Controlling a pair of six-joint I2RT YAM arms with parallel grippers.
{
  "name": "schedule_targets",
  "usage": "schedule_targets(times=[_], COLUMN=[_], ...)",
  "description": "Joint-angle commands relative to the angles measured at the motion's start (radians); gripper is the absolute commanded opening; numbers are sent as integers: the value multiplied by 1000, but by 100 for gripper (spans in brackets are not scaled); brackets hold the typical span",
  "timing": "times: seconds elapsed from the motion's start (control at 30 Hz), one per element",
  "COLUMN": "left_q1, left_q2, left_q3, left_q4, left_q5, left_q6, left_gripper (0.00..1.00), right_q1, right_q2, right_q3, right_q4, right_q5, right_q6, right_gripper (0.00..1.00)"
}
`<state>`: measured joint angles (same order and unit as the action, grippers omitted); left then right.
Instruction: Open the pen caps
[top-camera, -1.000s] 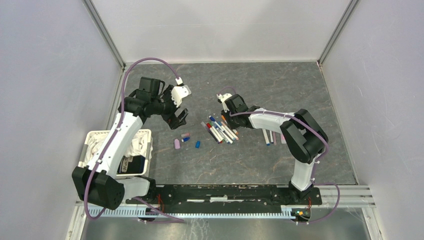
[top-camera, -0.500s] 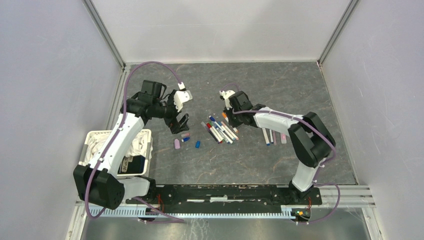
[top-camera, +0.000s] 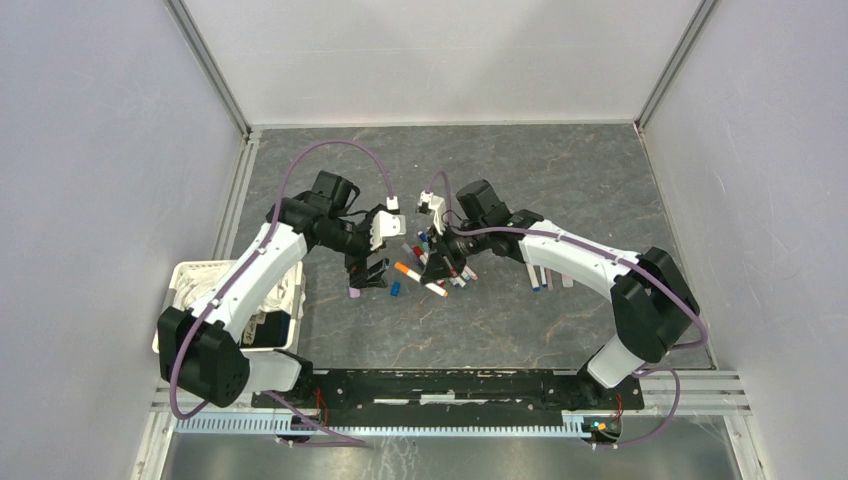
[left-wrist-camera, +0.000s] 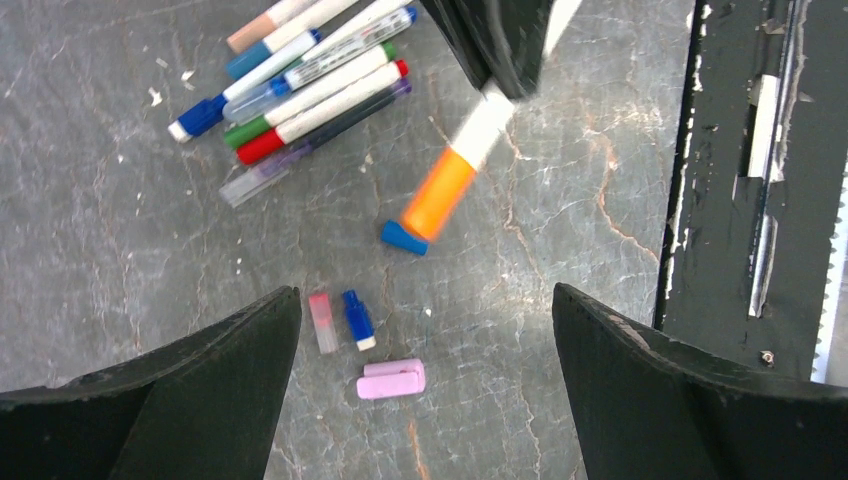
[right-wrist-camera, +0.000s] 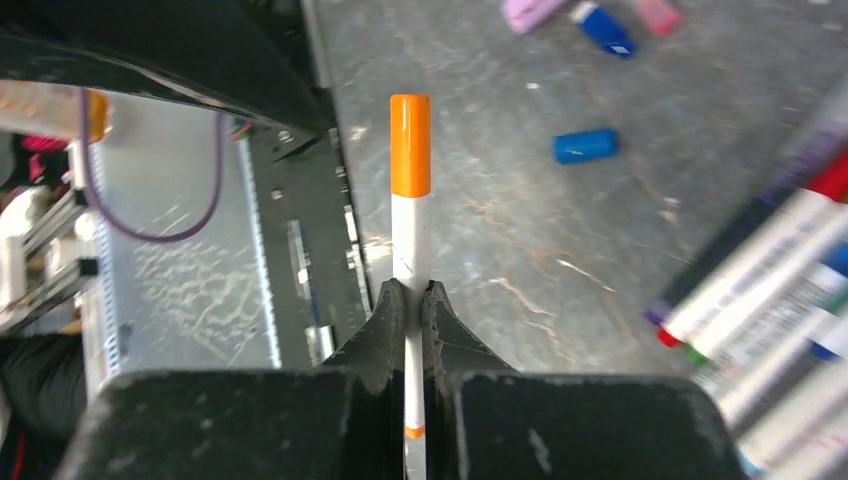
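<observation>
The pen should be grabbed next by its orange cap (top-camera: 407, 271) (left-wrist-camera: 438, 192) with my left gripper. Its white body stays free for my right gripper, to open the pen.
My right gripper (right-wrist-camera: 410, 292) is shut on the white barrel of a pen whose orange cap (right-wrist-camera: 410, 145) points away from it. In the top view this gripper (top-camera: 438, 268) holds the pen (top-camera: 408, 270) above the table, cap towards my left gripper (top-camera: 372, 268). My left gripper (left-wrist-camera: 422, 292) is open wide and empty, with the orange cap (left-wrist-camera: 438, 192) ahead of it. Loose caps lie below it: lilac (left-wrist-camera: 391, 379), blue (left-wrist-camera: 357, 318), reddish (left-wrist-camera: 322, 322) and another blue (left-wrist-camera: 403, 237). The pile of capped pens (left-wrist-camera: 305, 85) lies beyond.
Four pens (top-camera: 548, 277) lie apart to the right of the pile. A white basket (top-camera: 190, 272) with cloth in it stands at the left edge beside my left arm. The black base rail (top-camera: 450, 385) runs along the near edge.
My right gripper has taken an orange-capped pen from the pile and swung it left. My left gripper has moved right and down over the loose caps, towards the pen.
</observation>
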<state>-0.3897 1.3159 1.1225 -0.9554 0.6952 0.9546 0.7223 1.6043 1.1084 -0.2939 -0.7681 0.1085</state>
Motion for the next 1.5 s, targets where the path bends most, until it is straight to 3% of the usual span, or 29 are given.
schedule_targets(times=[0.0, 0.1, 0.27, 0.43, 0.5, 0.57, 0.7, 0.83, 0.97, 1.07, 1.17, 1.33, 1.47], left_q1=[-50, -69, -89, -101, -106, -108, -115, -114, -115, -114, -114, -75, 74], left_q2=[-14, -26, -26, -38, -38, -37, -34, -36, -44, -48, -47, -45, 4], left_q3=[-11, -28, -26, -28, -26, -26, -21, -15, -18, -14, -6, 16, 99], left_q4=[1, 6, -67, -74, -75, -74, -74, -73, -79, -94, -119, -171, -260], left_q5=[52, 52, 63, 50, 43, 45, 58, 57, 58, 61, 43, -77, -99], left_q6=[61, 66, 108, 116, 116, 112, 102, 95, 101, 113, 138, 228, 360], left_gripper=[98, 95, 76, 46, 23, 12, 10, 9, 8, 5, 2, 2, 2], right_q1=[31, 40, 41, 41, 42, 42, 41, 42, 45, 45, 42, 29, 19], right_q2=[-5, 15, 39, 66, 72, 81, 98, 107, 118, 124, 122, 75, 57], right_q3=[45, 63, 83, 110, 119, 124, 104, 45, 27, 28, 26, -37, -93], right_q4=[12, -2, -5, -12, -13, -4, 80, 211, 276, 274, 228, 146, 101], right_q5=[-187, -218, -226, -226, -227, -227, -229, -255, -273, -287, -296, -271, -217], right_q6=[-16, -30, -22, -16, -11, 7, 94, 191, 237, 235, 185, 113, 76], right_gripper=[0, 0, 0, 0, 0, 6, 37, 43, 36, 22, 0, 0, 0])
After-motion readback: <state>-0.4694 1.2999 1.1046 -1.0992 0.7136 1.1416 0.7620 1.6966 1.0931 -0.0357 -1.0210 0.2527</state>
